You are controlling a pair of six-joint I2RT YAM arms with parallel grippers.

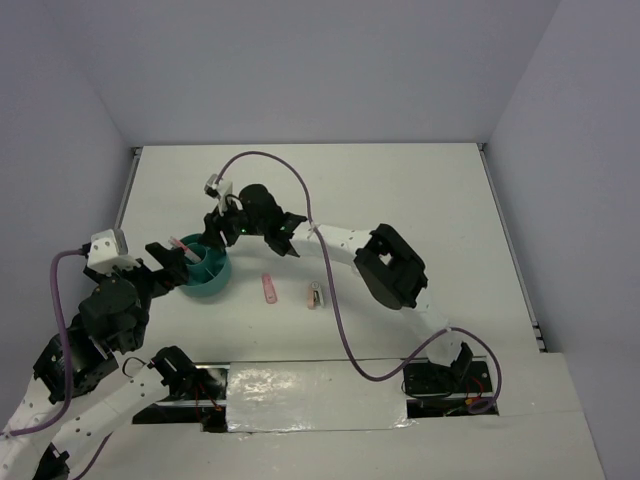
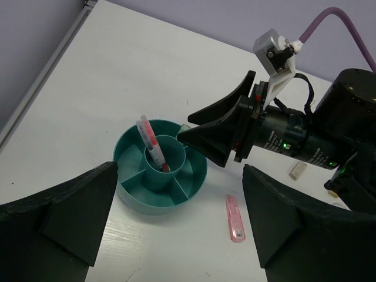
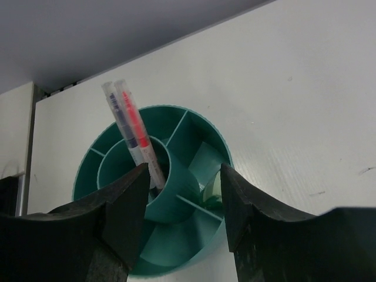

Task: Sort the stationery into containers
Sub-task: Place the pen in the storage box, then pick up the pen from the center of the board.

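Observation:
The pink stick's far end should stay free for my right gripper. My left gripper will reach the pink stick and grab it across its long sides near the middle.
The round teal organizer (image 1: 215, 288) sits left of the table's middle. Two thin pens (image 3: 132, 126), one dark and one pink-red, lean upright in its central cup (image 2: 154, 147). A mint-green tube (image 3: 212, 189) lies in an outer compartment, just inside my right gripper's right finger and free of the jaws. My right gripper (image 3: 182, 200) hangs open over the organizer's rim (image 3: 176, 108). The right gripper (image 1: 213, 240) reaches in from the right. My left gripper (image 1: 180, 268) stands wide open at the organizer's left side, holding nothing (image 2: 179, 229). A pink stick (image 2: 235, 218) lies flat on the table to the right of the organizer.
A pink-white clip (image 1: 314, 296) lies just right of the pink stick (image 1: 269, 289). The right arm's purple cable (image 1: 300, 185) loops above the table. Grey walls close in the back and both sides.

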